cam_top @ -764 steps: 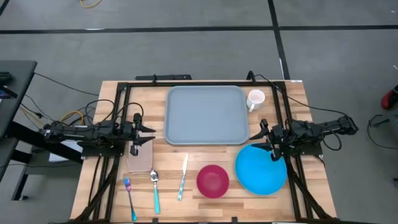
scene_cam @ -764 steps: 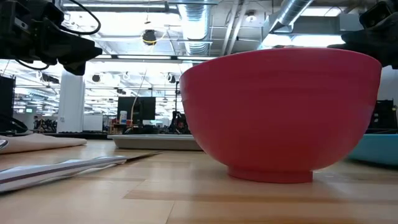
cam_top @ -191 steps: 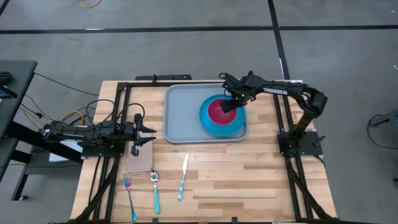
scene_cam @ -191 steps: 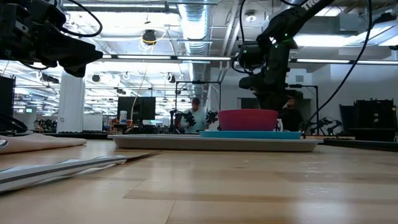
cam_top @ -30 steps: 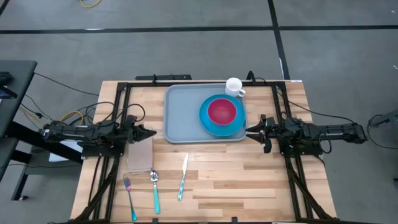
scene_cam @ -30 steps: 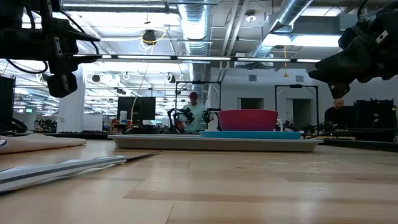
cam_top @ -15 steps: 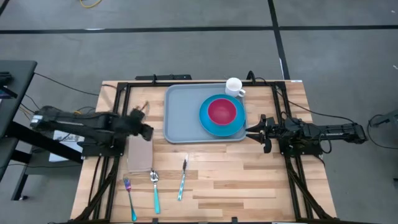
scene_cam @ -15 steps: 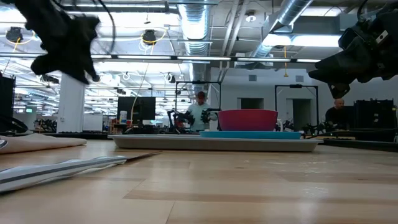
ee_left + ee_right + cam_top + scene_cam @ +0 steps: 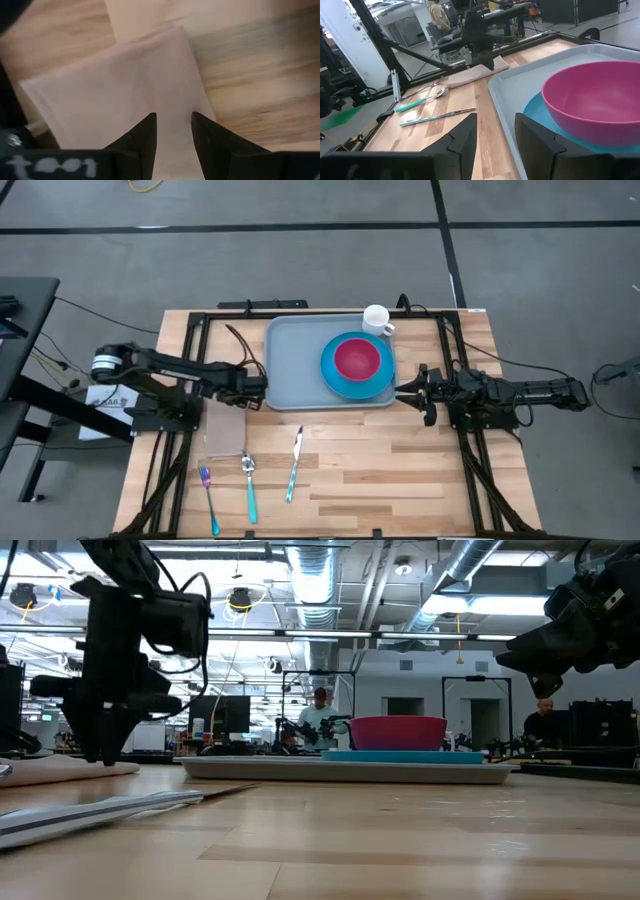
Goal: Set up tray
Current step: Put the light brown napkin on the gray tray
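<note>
The left gripper grabs the beige napkin by its cloth corner (image 9: 176, 36) next, to lay the napkin flat on the tray.
The grey-blue tray (image 9: 300, 365) lies at the table's far middle. On it a round blue plate (image 9: 383, 388) carries a pink bowl (image 9: 358, 360), and a white mug (image 9: 377, 320) stands at the tray's far right corner. A beige napkin (image 9: 225, 432) lies flat to the left of the tray. My left gripper (image 9: 252, 390) points down over the napkin's far end (image 9: 125, 85), open with a narrow gap; in the low view its tips (image 9: 100, 756) hang just above the cloth (image 9: 60, 768). My right gripper (image 9: 408, 390) waits open beside the tray's right edge.
A fork (image 9: 208, 495), a spoon (image 9: 249, 483) and a knife (image 9: 294, 465) lie side by side on the near part of the table. Black frame rails (image 9: 190, 350) run along both sides. Bare wood (image 9: 400, 470) stretches across the near right.
My left arm has reached out toward the table's right and tipped its gripper from level to pointing down, bringing it over the napkin's far end next to the tray. The napkin has stayed where it was.
</note>
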### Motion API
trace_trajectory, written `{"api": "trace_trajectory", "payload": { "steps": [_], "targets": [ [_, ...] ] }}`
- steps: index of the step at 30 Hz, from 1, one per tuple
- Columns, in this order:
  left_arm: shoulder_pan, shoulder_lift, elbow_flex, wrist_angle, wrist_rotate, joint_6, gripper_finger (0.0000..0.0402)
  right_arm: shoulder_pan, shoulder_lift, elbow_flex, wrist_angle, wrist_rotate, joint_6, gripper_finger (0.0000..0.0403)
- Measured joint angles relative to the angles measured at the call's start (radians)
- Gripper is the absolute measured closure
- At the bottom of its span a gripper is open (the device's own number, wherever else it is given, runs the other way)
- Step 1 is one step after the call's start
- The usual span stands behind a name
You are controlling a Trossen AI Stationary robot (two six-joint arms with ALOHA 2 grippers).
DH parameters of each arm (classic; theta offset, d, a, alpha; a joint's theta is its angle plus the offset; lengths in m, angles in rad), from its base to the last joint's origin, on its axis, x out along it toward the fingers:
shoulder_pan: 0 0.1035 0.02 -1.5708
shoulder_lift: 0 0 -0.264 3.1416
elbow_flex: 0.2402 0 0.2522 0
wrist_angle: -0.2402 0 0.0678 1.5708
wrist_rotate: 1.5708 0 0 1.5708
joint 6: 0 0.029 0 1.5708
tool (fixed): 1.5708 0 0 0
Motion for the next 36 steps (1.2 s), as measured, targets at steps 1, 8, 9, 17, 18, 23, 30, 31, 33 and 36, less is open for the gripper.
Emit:
{"api": "trace_trajectory", "payload": {
  "steps": [1,8,9,17,18,23,30,31,33,36],
  "targets": [
    [0.003,0.007,0.0,0.009,0.005,-0.013,0.029,0.0,0.0,0.0,0.0,0.0,0.0,0.028],
    [0.027,-0.007,0.0,0.061,-0.026,-0.086,0.029,0.0,0.0,0.0,0.0,0.0,0.0,0.028],
    [0.03,-0.005,0.0,0.065,-0.026,-0.092,0.029,0.0,0.0,0.0,0.0,0.0,0.0,0.028],
    [0.061,0.0,0.0,0.093,-0.049,-0.095,0.029,0.0,0.0,0.0,0.0,0.0,0.0,0.028],
    [0.068,0.0,0.0,0.098,-0.053,-0.094,0.029,0.0,0.0,0.0,0.0,0.0,0.0,0.028],
    [0.103,0.0,-0.014,0.124,-0.053,-0.071,0.029,0.0,0.0,0.0,0.0,0.0,0.0,0.028],
    [0.143,-0.004,-0.067,0.163,-0.029,-0.042,0.029,0.0,0.0,0.0,0.0,0.0,0.0,0.028],
    [0.145,-0.005,-0.075,0.166,-0.026,-0.04,0.029,0.0,0.0,0.0,0.0,0.0,0.0,0.028],
    [0.146,-0.005,-0.082,0.168,-0.024,-0.035,0.029,0.0,0.0,0.0,0.0,0.0,0.0,0.028],
    [0.146,-0.004,-0.082,0.18,-0.025,-0.009,0.029,0.0,0.0,0.0,0.0,0.0,0.0,0.028]
  ]
}}
